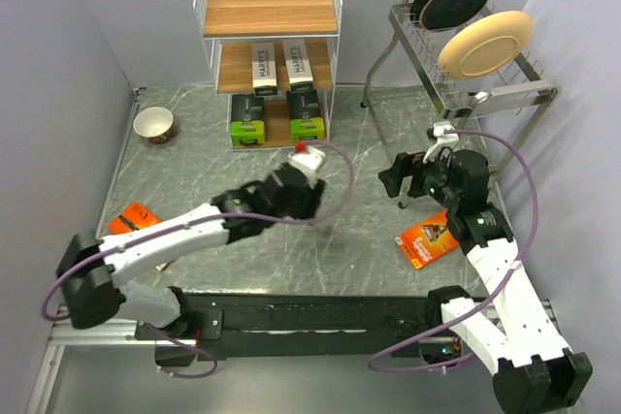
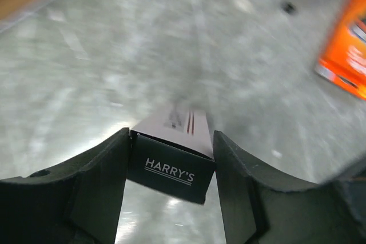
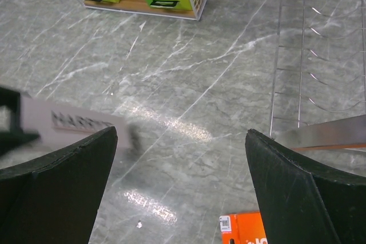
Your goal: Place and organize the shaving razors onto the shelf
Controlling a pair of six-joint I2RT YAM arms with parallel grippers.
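My left gripper needs to move the HARRY'S razor box about 10 cm to the left and about 2 cm down before letting go: the box hangs tilted above the table, so if I opened now, it would drop.
My left gripper point(image 1: 299, 184) is shut on a long white HARRY'S razor box point(image 1: 312, 168) and holds it over the table in front of the shelf point(image 1: 268, 9). The left wrist view shows the box point(image 2: 171, 167) clamped between both fingers point(image 2: 103, 181), its dark end facing the camera. Two HARRY'S boxes point(image 1: 264, 65) lie on the middle tier. Two black and lime-green boxes point(image 1: 247, 121) stand on the bottom tier. One orange razor pack point(image 1: 427, 238) lies at the right and another point(image 1: 134, 218) at the left. My right gripper point(image 1: 398, 181) is open and empty above the table.
A grey metal dish rack point(image 1: 485, 84) with a black plate and a cream plate stands at the back right. A small bowl point(image 1: 153, 124) sits at the back left. The right wrist view shows the rack's wire base point(image 3: 320, 55) and the orange pack point(image 3: 243, 230).
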